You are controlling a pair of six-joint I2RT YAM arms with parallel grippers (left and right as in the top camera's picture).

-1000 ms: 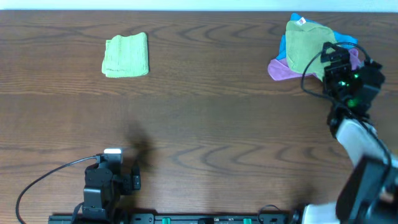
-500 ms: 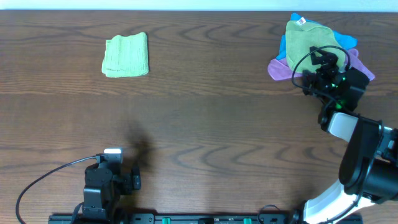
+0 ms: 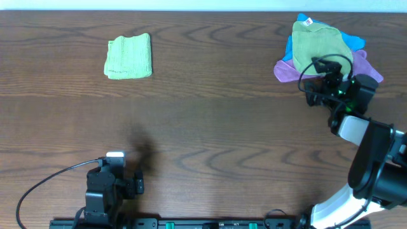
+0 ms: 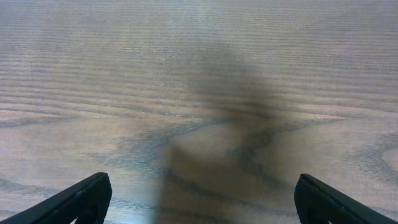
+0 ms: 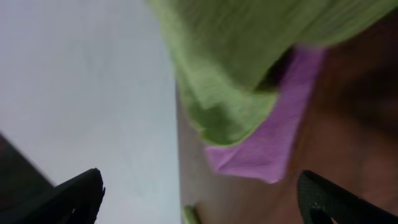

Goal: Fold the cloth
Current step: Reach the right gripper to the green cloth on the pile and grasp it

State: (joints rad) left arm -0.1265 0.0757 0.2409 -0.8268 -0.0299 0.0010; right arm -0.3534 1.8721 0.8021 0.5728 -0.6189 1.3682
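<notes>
I will pick up the yellow-green towel with my right gripper by its near edge (image 5: 300, 38) next. The rest of the towel will stay free to spread flat for folding.
The cloth (image 3: 318, 46) is a light yellow-green towel lying crumpled on top of a pile at the table's far right, with its white tag (image 3: 308, 22) at the far corner. In the right wrist view the cloth (image 5: 242, 56) fills the top, over a purple cloth. My right gripper (image 3: 313, 86) is open and empty, just at the pile's near edge; its fingers (image 5: 199, 199) are spread wide. My left gripper (image 3: 138, 186) is open and empty low over bare wood at the front left; the left wrist view (image 4: 199, 199) shows its fingers far apart.
A purple cloth (image 3: 286, 71) and a blue cloth (image 3: 356, 40) lie under the towel; the purple one also shows in the right wrist view (image 5: 273, 143). Another green cloth (image 3: 129, 57), folded small, lies at the far left. The table's back edge runs just behind the pile.
My right gripper has mainly come down, with only a little level movement. The left arm and the cloths have not moved.
</notes>
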